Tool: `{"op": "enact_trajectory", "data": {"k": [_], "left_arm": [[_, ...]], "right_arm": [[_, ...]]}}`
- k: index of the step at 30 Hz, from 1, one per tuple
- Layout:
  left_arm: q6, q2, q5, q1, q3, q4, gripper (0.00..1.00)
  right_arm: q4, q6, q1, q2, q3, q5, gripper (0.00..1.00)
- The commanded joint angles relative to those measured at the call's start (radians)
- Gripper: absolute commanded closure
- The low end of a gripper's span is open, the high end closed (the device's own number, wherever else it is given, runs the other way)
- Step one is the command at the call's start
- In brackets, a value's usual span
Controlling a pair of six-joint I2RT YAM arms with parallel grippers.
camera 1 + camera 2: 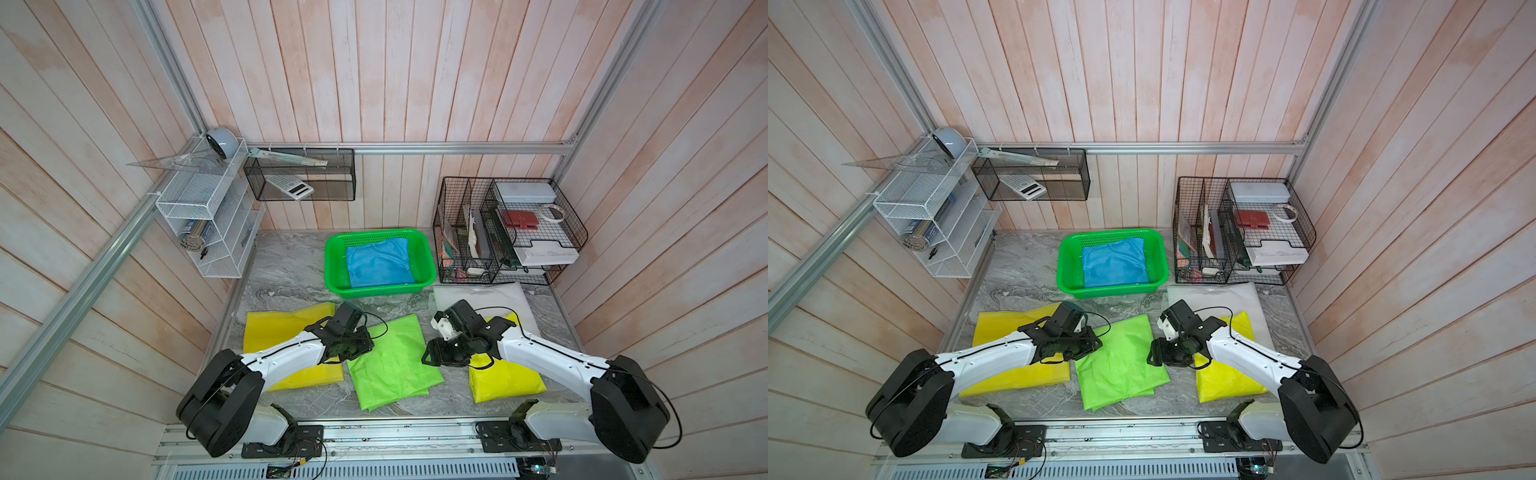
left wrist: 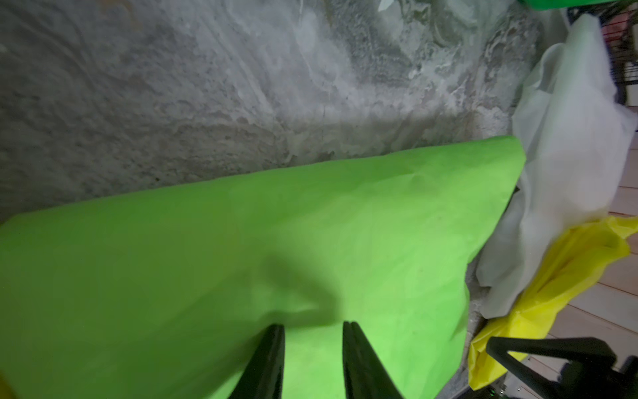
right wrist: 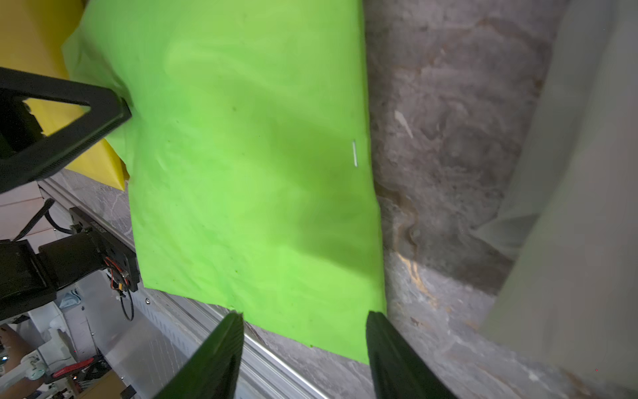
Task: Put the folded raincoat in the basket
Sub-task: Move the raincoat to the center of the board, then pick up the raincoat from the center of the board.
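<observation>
The folded raincoat needs to go down into the basket, still folded. My right gripper should grab it next by its edge (image 1: 436, 373) (image 3: 377, 282) across from my left gripper.
A lime-green folded raincoat (image 1: 395, 365) (image 1: 1121, 365) lies flat on the marble table between the two arms. My left gripper (image 1: 360, 348) (image 2: 314, 328) is low over its left edge, jaws narrowly apart with green fabric (image 2: 241, 241) showing in the gap. My right gripper (image 1: 430, 357) (image 3: 303, 317) stands open at the raincoat's right edge (image 3: 259, 155), nothing between its fingers. The green basket (image 1: 331, 259) (image 1: 1064, 262) sits behind, holding a folded blue raincoat (image 1: 378, 262) (image 1: 1113, 262).
Yellow folded raincoats lie left (image 1: 286, 332) and right (image 1: 511, 378), partly under the arms, with a white one (image 1: 490, 297) behind the right arm. Black wire organisers (image 1: 507, 232) stand back right, and a white wire shelf (image 1: 208, 224) hangs on the left wall.
</observation>
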Motion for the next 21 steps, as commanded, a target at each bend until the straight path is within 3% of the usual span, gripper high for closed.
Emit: {"op": "enact_trajectory", "data": {"k": [1, 9, 21], "left_arm": [[0.029, 0.008, -0.1, 0.0, -0.006, -0.033, 0.67], [0.003, 0.026, -0.098, 0.003, -0.07, 0.0, 0.67], [0.003, 0.017, -0.093, 0.003, -0.096, -0.002, 0.67]], "right_arm": [[-0.022, 0.039, -0.01, -0.023, -0.05, -0.033, 0.36], [0.103, 0.077, -0.034, 0.01, -0.141, -0.098, 0.36], [0.474, 0.269, -0.038, 0.143, -0.221, -0.226, 0.42]]}}
